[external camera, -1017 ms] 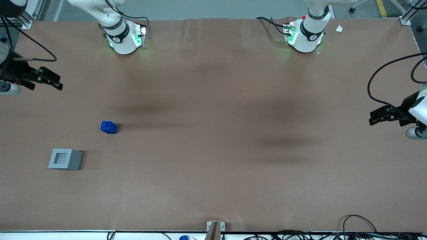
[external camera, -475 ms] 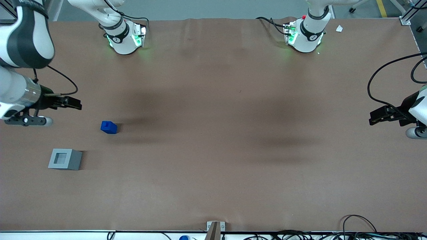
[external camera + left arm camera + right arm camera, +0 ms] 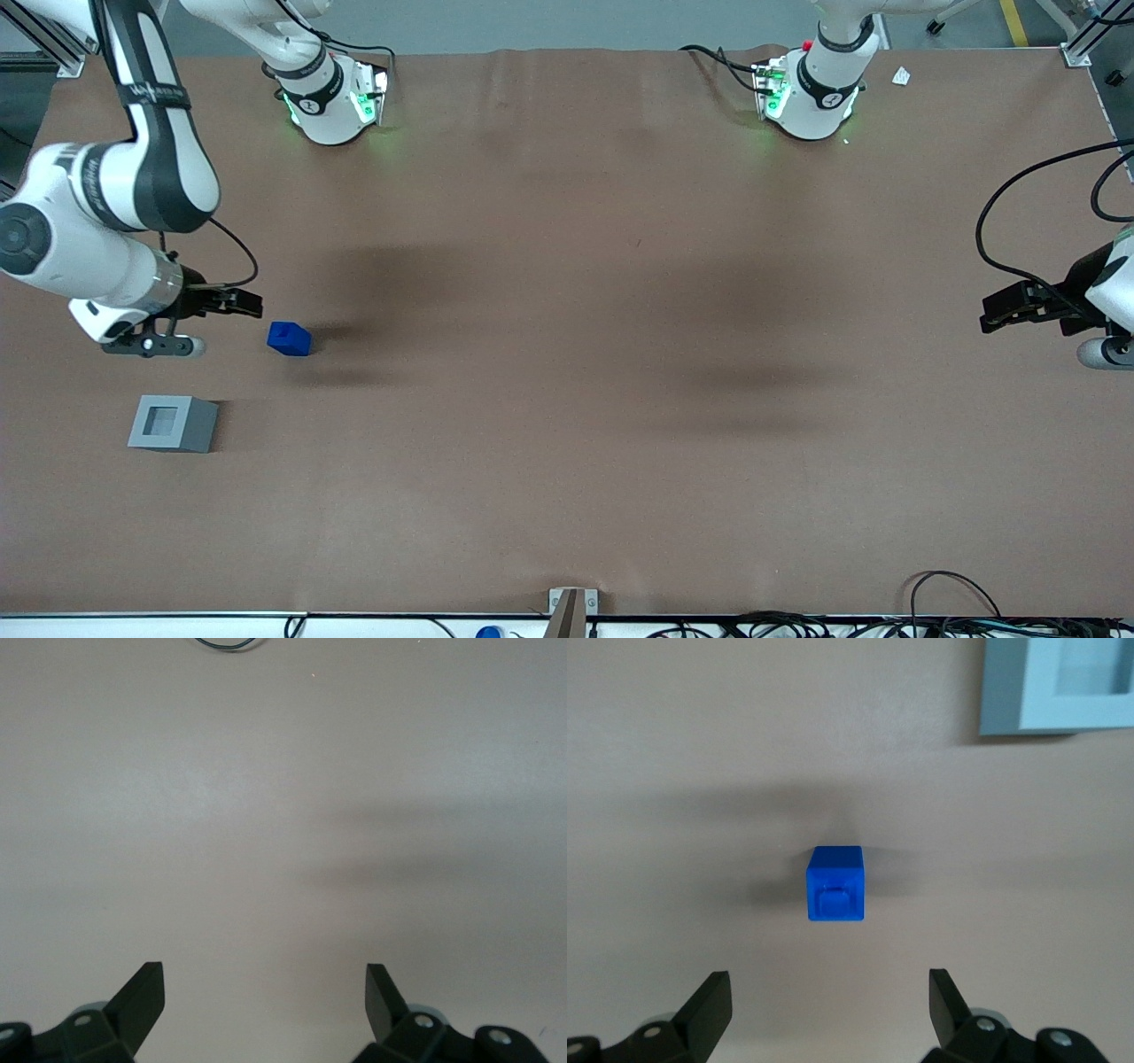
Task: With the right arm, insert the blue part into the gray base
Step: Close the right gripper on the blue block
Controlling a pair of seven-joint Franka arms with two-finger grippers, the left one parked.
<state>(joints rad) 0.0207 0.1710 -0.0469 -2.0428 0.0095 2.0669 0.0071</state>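
My right gripper grabs the blue part next by its sides [image 3: 289, 338] [image 3: 835, 889] beside the stub. The blue part's lower end stays free to go into the gray base.
The blue part [image 3: 289, 338] is a small bright-blue block standing alone on the brown table, toward the working arm's end. In the right wrist view the blue part [image 3: 834, 883] shows its raised stub and lies just ahead of the fingertips. The gray base [image 3: 173, 424], a light-gray block with a square socket in its top, sits nearer the front camera than the blue part; a corner of the gray base [image 3: 1059, 687] also shows in the wrist view. My right gripper [image 3: 248, 306] hovers beside the blue part, a short gap away, open and holding nothing.
The brown table cover [image 3: 567, 354] carries little else. Both arm bases [image 3: 332, 102] stand at the table edge farthest from the front camera. Loose cables [image 3: 957, 602] lie along the near edge toward the parked arm's end, next to a small bracket [image 3: 571, 607].
The right arm has swung in from the table's end toward the blue part, bringing the gripper nearer to the front camera and close beside it. The blue part and gray base have not moved.
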